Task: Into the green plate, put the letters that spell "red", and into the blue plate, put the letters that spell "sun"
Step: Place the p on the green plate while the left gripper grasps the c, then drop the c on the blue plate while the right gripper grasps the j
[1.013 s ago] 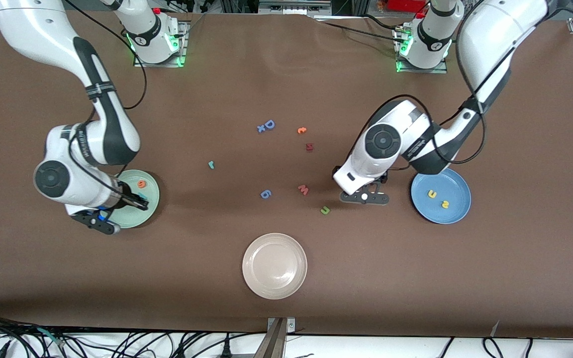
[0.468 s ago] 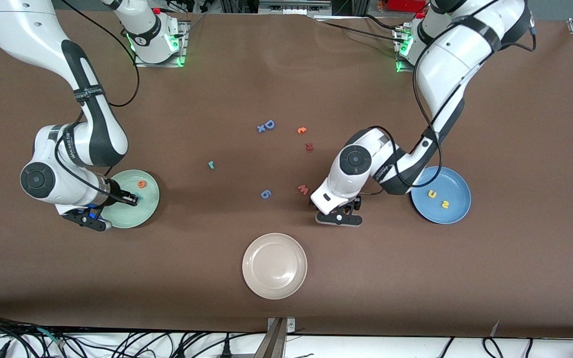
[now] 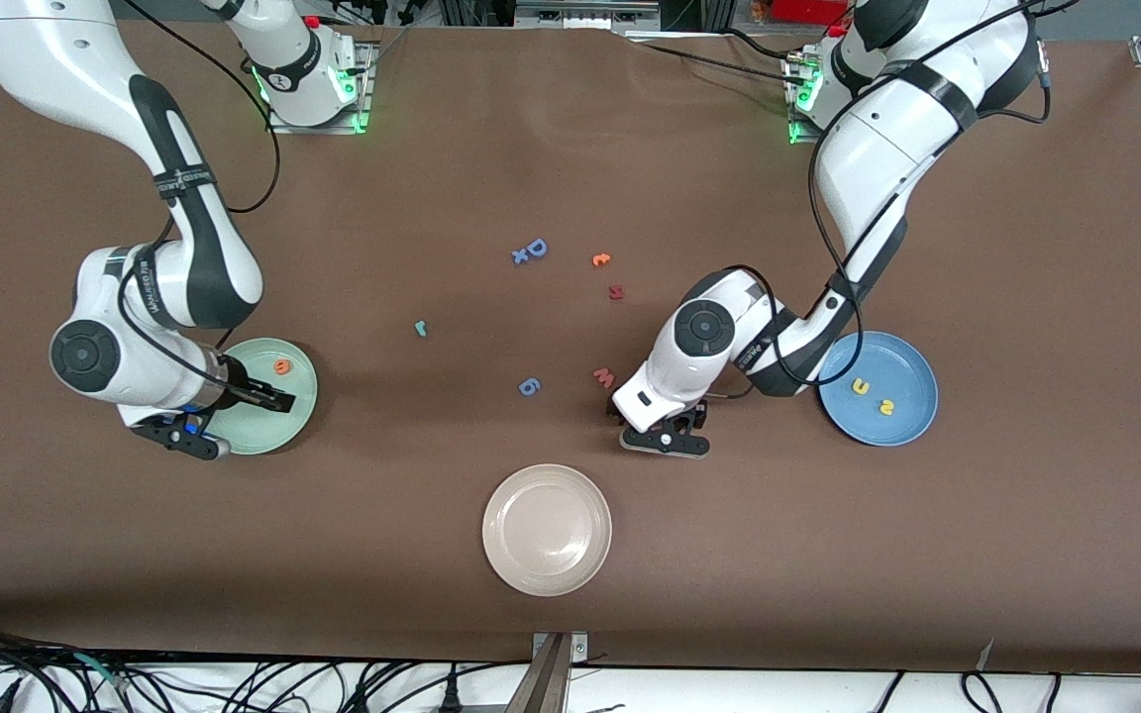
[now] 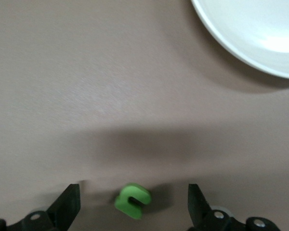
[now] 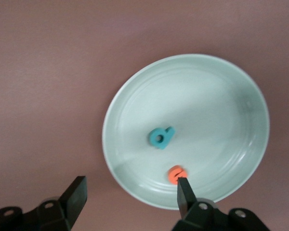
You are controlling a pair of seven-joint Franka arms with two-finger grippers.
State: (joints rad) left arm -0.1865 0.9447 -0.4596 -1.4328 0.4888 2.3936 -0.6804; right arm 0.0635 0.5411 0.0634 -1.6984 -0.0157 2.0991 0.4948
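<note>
My left gripper's fingers are low on either side of the green n, so it is time to close on the n now.
The green plate (image 3: pixel 301 406) holds the orange "e" (image 3: pixel 281 366) and the teal "d" (image 5: pixel 160 136). My right gripper (image 5: pixel 131 195) hangs open just above that plate's rim (image 5: pixel 207 106), empty; the front view shows this gripper (image 3: pixel 268 400) over the plate. The thin teal "r" (image 3: pixel 420 328) lies on the table near the middle. The blue plate (image 3: pixel 905 368) holds the yellow "u" (image 3: pixel 860 386) and yellow "s" (image 3: pixel 885 406). My left gripper (image 3: pixel 665 434) is low over the table, open, with the olive-green "n" (image 4: pixel 132 199) lying between its fingers (image 4: pixel 70 204), untouched.
A beige-white plate (image 3: pixel 547 569) stands nearest the front camera. Loose letters lie mid-table: a big blue "D" (image 3: pixel 534 249), a small orange one (image 3: pixel 600 259), a dark red one (image 3: pixel 616 292), a pink "w" (image 3: pixel 603 376) and a blue one (image 3: pixel 528 386).
My right gripper has opened and let the teal "d" drop into the green plate. My left arm has swung from beside the blue plate down over the "n".
</note>
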